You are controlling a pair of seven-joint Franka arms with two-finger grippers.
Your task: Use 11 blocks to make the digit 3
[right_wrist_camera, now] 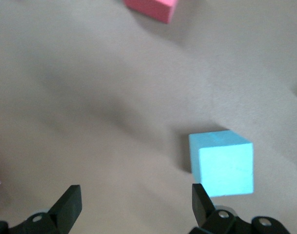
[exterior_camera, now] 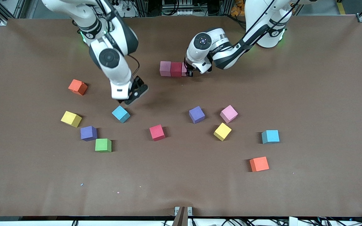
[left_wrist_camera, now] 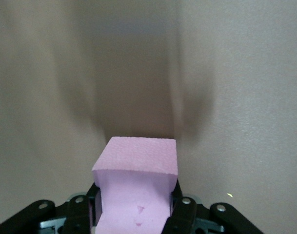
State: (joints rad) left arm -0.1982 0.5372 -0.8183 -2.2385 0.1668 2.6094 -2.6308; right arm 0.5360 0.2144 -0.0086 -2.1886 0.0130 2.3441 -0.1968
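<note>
My right gripper grips the sky-blue cube (exterior_camera: 121, 113) by its opposite sides next, to extend the digit 3 from the red cube's row (exterior_camera: 176, 69).
A pink cube (exterior_camera: 165, 68) and a red cube (exterior_camera: 176, 69) stand side by side in a row near the arms' bases. My left gripper (exterior_camera: 189, 72) is shut on another pink cube (left_wrist_camera: 138, 185), held low against the red cube at the row's end toward the left arm. My right gripper (exterior_camera: 130, 98) is open and empty, just above the table beside a sky-blue cube (exterior_camera: 121, 113), which shows off to one side of its fingers in the right wrist view (right_wrist_camera: 221, 163). Loose cubes lie nearer the camera: red (exterior_camera: 157, 132), purple (exterior_camera: 196, 114), pink (exterior_camera: 228, 113), yellow (exterior_camera: 222, 131), sky-blue (exterior_camera: 270, 136), purple (exterior_camera: 88, 133), green (exterior_camera: 103, 145), yellow (exterior_camera: 71, 119).
Two orange cubes lie apart from the others, one toward the right arm's end (exterior_camera: 78, 87) and one nearer the camera toward the left arm's end (exterior_camera: 259, 164). The brown table (exterior_camera: 181, 188) is bare along its edge nearest the camera.
</note>
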